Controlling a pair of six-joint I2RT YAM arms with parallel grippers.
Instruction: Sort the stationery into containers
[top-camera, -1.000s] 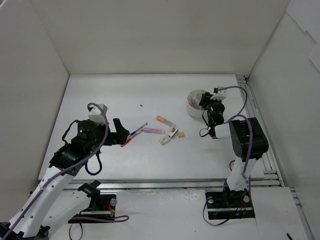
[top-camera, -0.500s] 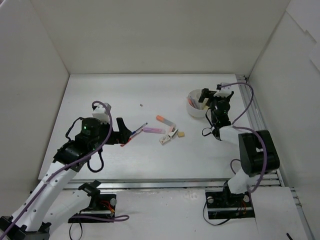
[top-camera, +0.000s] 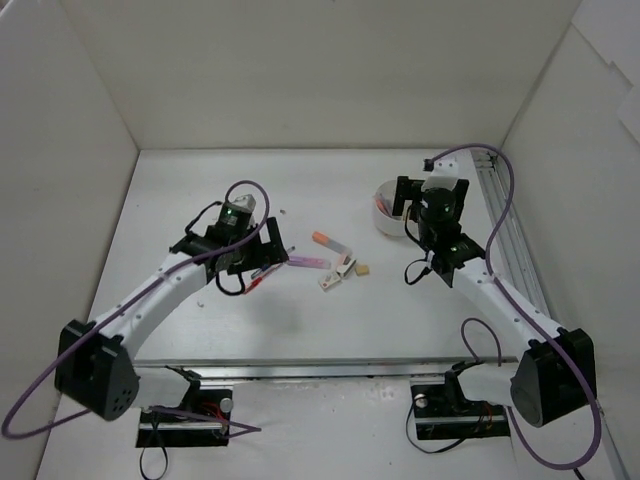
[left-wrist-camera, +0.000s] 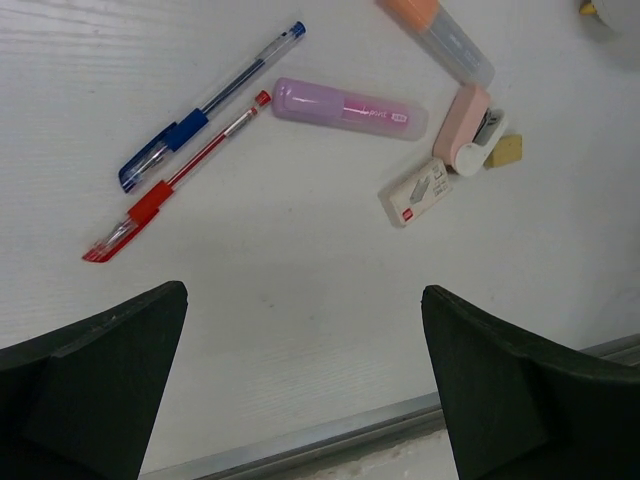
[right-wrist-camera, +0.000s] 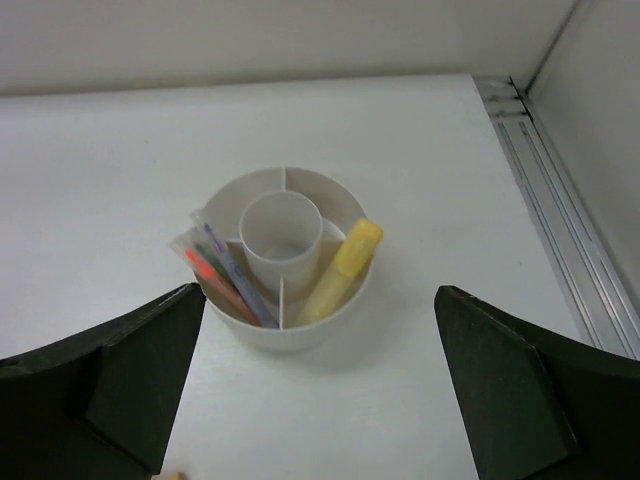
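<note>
The pink marker's solid-colored end should stay free for my right gripper, so my left gripper will next pick up the marker across its middle.
A blue pen and a red pen lie side by side on the white table. To their right are a pink marker, an orange marker, a pink-and-white block, a white block and a tan block. My left gripper hangs open above the table, just near of the pens, holding nothing. The round white container holds a yellow marker in one compartment and thin pens in another. My right gripper is open and empty, just near of the container.
A metal rail runs along the table's right side, close to the container. White walls enclose the table at the back and on both sides. A metal strip edges the near side.
The left arm has swung forward and to the right, over the pens. The right arm has stretched up and drawn back from the container, where its gripper was pointing down.
</note>
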